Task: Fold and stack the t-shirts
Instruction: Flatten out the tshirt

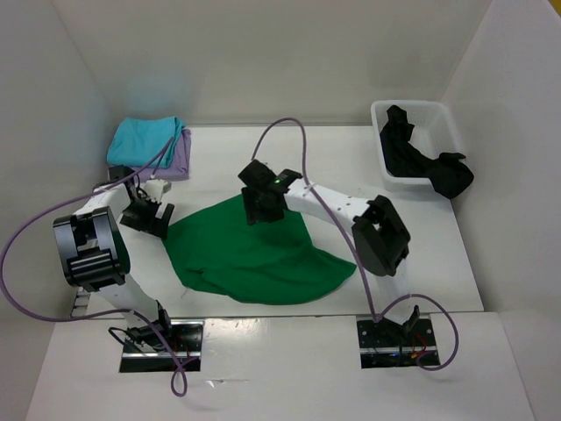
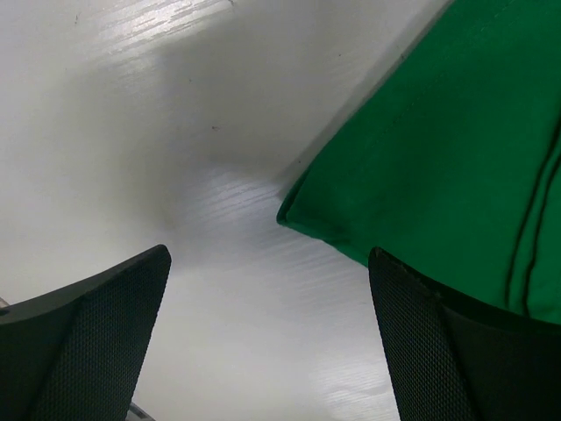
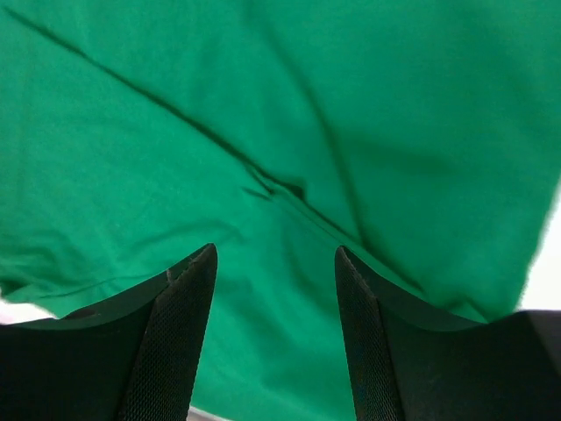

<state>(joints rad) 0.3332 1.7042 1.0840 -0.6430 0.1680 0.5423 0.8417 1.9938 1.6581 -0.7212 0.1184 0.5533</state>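
Note:
The bright green t-shirt [image 1: 254, 254] needs to be spread out for folding. My left gripper should grab it by its outlying corner [image 1: 169, 233] next.
The bright green t-shirt [image 1: 254, 254] lies spread and partly folded on the middle of the table. My left gripper [image 1: 149, 215] is open over bare table just left of the shirt's left corner [image 2: 302, 215]. My right gripper [image 1: 263, 203] is open and hovers over the shirt's far edge, green cloth [image 3: 280, 158] filling its view. The turquoise t-shirt [image 1: 145, 140] lies folded on the lavender t-shirt [image 1: 180, 160] at the back left. The black t-shirt [image 1: 429, 162] hangs out of the white bin.
The white plastic bin [image 1: 412, 110] stands at the back right. White walls close in the table on the left, back and right. Purple cables loop from both arms.

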